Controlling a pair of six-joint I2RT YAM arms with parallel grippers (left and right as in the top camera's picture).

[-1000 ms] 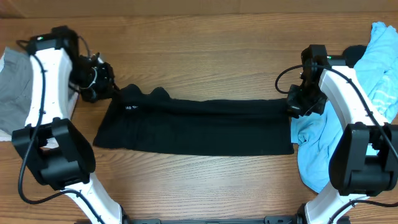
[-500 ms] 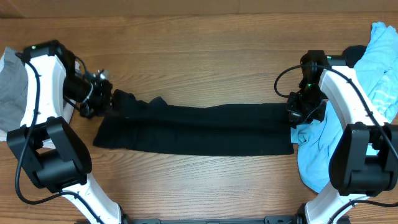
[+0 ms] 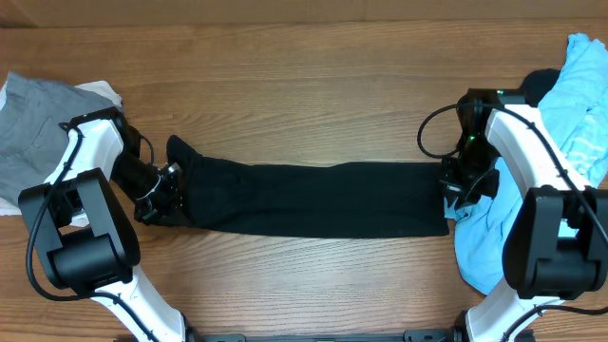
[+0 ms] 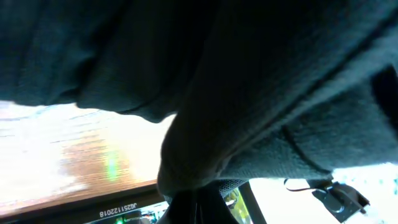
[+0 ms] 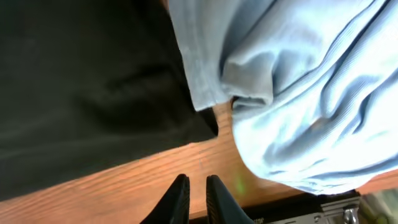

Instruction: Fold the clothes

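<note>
The shirt's bunched fold is low over flat table at the shirt's end and would settle there, so my left gripper needs to let it go.
The black shirt (image 3: 313,199) lies folded into a long narrow strip across the middle of the table. My left gripper (image 3: 169,198) is at its left end, shut on a bunched fold of it. In the left wrist view the black cloth (image 4: 249,74) drapes over the lens and is pinched between the fingers (image 4: 194,208). My right gripper (image 3: 456,190) is at the strip's right end. In the right wrist view its fingers (image 5: 194,186) are nearly together with nothing between them, over bare wood beside the black shirt's corner (image 5: 87,81). The light blue shirt (image 3: 579,114) lies crumpled at the right and also covers the upper right part of the right wrist view (image 5: 298,93).
A grey garment (image 3: 33,123) with some white cloth lies at the far left edge. A dark item (image 3: 541,84) peeks out behind the light blue shirt. Bare wooden table (image 3: 304,85) shows behind the strip and in front of it.
Both grippers moved toward the table's front. The left one carried the shirt's left end forward, so the strip is narrower and flatter. The right gripper now shows nothing in its fingers.
</note>
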